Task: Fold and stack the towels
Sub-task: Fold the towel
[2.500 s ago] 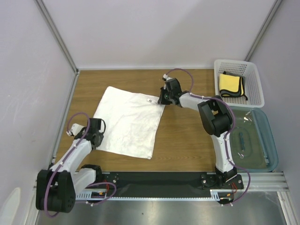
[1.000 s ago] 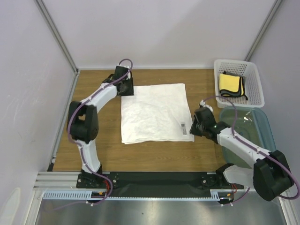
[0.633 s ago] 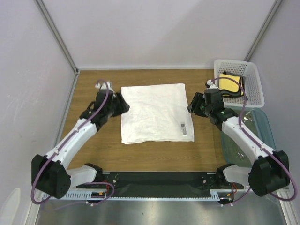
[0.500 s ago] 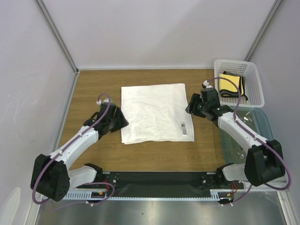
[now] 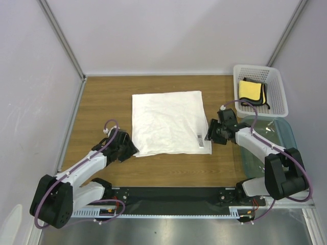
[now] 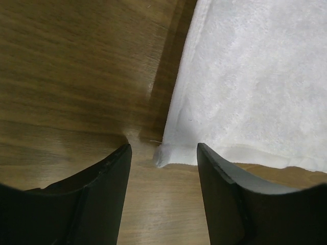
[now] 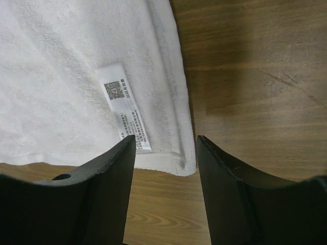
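My left gripper should next grab the white towel (image 5: 168, 122) by its near corner, matching my right gripper's corner, to pull its near edge straight.
A large white towel (image 5: 168, 122) lies as a flat rectangle mid-table, with a printed label (image 5: 200, 140) near its near right corner. My left gripper (image 5: 129, 149) sits low at the near left corner. It is open, and the towel corner (image 6: 164, 157) lies just ahead between its tips (image 6: 163, 147). My right gripper (image 5: 209, 135) is at the near right corner, also open (image 7: 166, 139). The towel's edge (image 7: 176, 153) and label (image 7: 125, 107) show between its fingers. Neither holds anything. A yellow towel (image 5: 251, 91) with a dark edge lies folded in the basket.
The white perforated basket (image 5: 278, 97) stands at the back right. A clear blue-tinted tub (image 5: 286, 153) sits beside the right arm, near the table's right edge. Bare wood (image 5: 102, 102) shows left of the towel. Grey walls close in the back and sides.
The towel was spread askew and now lies squared. Both arms have come down from its far and side edges to its near corners. Both grippers' jaws have opened wider.
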Tool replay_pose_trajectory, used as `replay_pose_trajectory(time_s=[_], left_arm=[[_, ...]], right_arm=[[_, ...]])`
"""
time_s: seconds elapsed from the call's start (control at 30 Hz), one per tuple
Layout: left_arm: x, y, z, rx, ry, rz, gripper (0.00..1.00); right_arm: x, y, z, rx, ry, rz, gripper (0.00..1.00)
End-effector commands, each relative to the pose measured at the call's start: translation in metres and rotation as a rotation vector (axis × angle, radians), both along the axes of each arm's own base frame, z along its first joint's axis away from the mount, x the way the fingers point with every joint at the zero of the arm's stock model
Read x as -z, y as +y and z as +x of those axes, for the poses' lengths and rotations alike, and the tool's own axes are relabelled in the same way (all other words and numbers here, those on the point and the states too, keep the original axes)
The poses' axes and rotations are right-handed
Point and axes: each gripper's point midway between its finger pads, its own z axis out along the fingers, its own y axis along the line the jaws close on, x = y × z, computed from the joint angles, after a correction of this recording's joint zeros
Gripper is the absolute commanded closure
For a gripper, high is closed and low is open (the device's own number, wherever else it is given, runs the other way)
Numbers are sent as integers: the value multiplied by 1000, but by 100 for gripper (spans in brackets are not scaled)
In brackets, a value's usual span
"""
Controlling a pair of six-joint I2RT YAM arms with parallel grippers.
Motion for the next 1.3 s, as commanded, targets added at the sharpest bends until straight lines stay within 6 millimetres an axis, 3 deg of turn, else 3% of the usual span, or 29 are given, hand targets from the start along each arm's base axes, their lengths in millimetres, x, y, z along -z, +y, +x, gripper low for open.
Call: replay_pose_trajectory(time_s=[0.0,0.17,0.57,0.67,1.0,1.17,1.27], left_arm=[[-1,-12,11,21,-40,-43,40],[6,-24,6,68,-26,-90,43],[10,-21,-14,88,23,-42,44],[16,-22,-19,96,42,-39,51],[27,-9,-12,53,49,45,87],[28,-3,-10,35,46,77,99],[28,1,-10,30,47,98,100]], right_arm=[[-6,-5,-4,23,-5,10,43],[0,-11,-12,44,31,43,43],[10,-10,-31,63,57,95,39],[13,-11,-35,69,60,99,36],[21,-10,-40,80,64,123,36],[29,-6,-43,112,70,162,40],[32,-4,-41,126,64,182,46]])
